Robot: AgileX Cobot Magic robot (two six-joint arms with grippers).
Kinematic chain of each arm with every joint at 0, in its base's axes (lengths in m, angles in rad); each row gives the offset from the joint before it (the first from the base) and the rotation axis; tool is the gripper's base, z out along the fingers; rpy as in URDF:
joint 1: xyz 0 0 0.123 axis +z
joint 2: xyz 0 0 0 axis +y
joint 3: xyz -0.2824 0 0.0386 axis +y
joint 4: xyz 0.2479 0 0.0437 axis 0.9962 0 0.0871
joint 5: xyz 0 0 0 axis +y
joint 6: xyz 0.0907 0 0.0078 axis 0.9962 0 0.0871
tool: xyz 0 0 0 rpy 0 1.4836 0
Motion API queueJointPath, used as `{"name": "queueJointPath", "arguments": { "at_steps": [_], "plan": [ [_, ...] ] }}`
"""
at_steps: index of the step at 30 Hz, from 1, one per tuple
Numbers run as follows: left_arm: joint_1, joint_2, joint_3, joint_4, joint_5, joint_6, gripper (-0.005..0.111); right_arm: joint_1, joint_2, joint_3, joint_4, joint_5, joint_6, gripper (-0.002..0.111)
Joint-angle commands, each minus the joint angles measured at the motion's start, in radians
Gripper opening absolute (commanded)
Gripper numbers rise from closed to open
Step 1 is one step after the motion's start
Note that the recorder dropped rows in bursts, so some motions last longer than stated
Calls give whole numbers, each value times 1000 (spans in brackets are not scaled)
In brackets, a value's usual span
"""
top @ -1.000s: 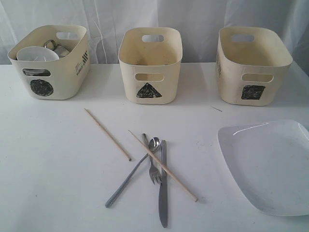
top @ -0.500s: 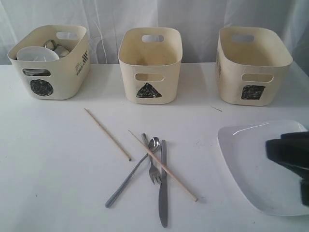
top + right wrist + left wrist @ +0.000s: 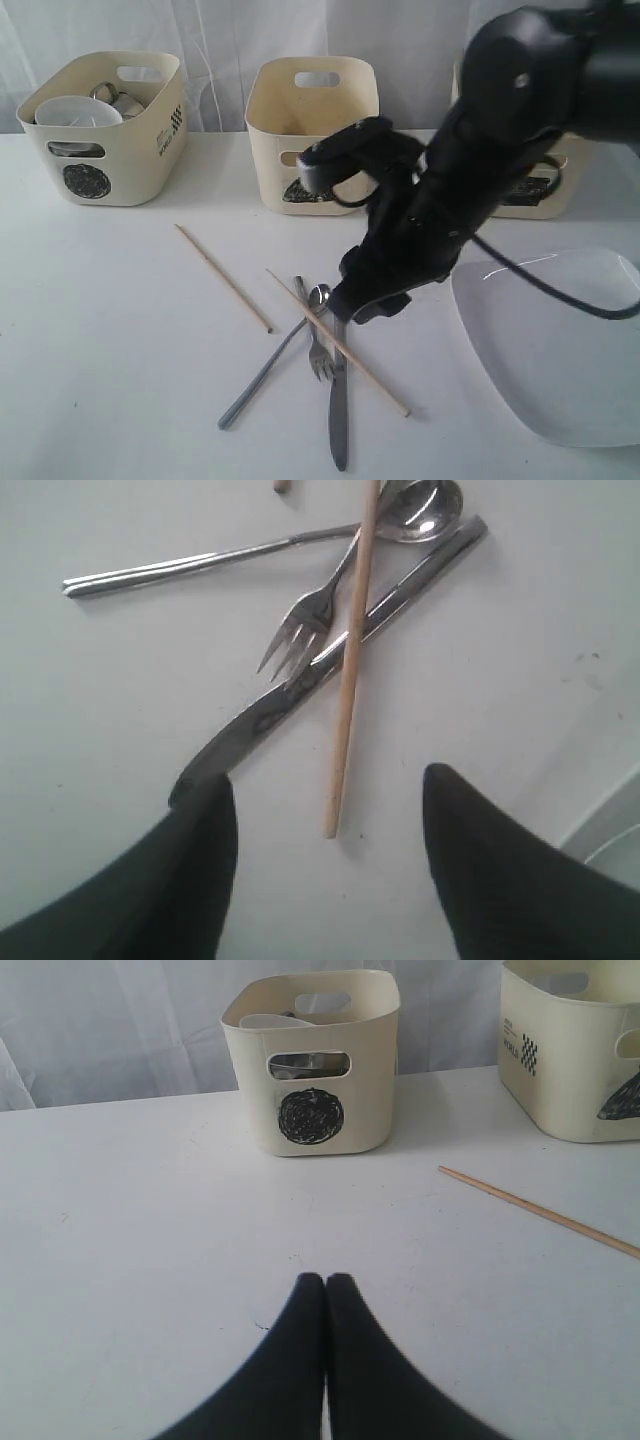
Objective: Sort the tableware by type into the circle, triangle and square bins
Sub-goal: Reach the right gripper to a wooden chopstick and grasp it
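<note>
My right gripper needs to grab a chopstick next, and it should take the chopstick (image 3: 337, 785) that crosses over the knife (image 3: 300, 685), fork and spoon by its middle, since it lies on top of them and nothing holds it down.
My right gripper (image 3: 365, 298) hangs open just above the crossed cutlery, reaching in from the right. In its wrist view the right gripper (image 3: 328, 785) has its jaws wide apart around the end of a wooden chopstick (image 3: 350, 680), which lies over the knife (image 3: 300, 685), fork (image 3: 300, 630) and spoon (image 3: 200, 565). The second chopstick (image 3: 222, 277) lies alone to the left. The large white plate (image 3: 560, 350) rests at the right. My left gripper (image 3: 325, 1282) is shut and empty, low over bare table facing the circle bin (image 3: 310, 1060).
The circle bin (image 3: 105, 130) holds a small white bowl (image 3: 75, 110) and steel mugs (image 3: 115, 100). The triangle bin (image 3: 310, 135) stands in the middle at the back. The square bin (image 3: 575, 185) is mostly hidden behind my right arm.
My right arm has swung in from the right edge, over the plate, to above the cutlery pile. The tableware has not moved.
</note>
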Motion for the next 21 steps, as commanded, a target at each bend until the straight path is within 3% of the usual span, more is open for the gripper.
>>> {"name": "queueJointPath", "arguments": {
  "at_steps": [1, 21],
  "plan": [
    [-6, -4, 3, -12, 1, 2, 0, 59, 129, -57, -68, -16, 49, 53],
    [-6, -4, 3, -12, 1, 2, 0, 75, 379, -116, -74, -208, 72, 53]
  ]
}}
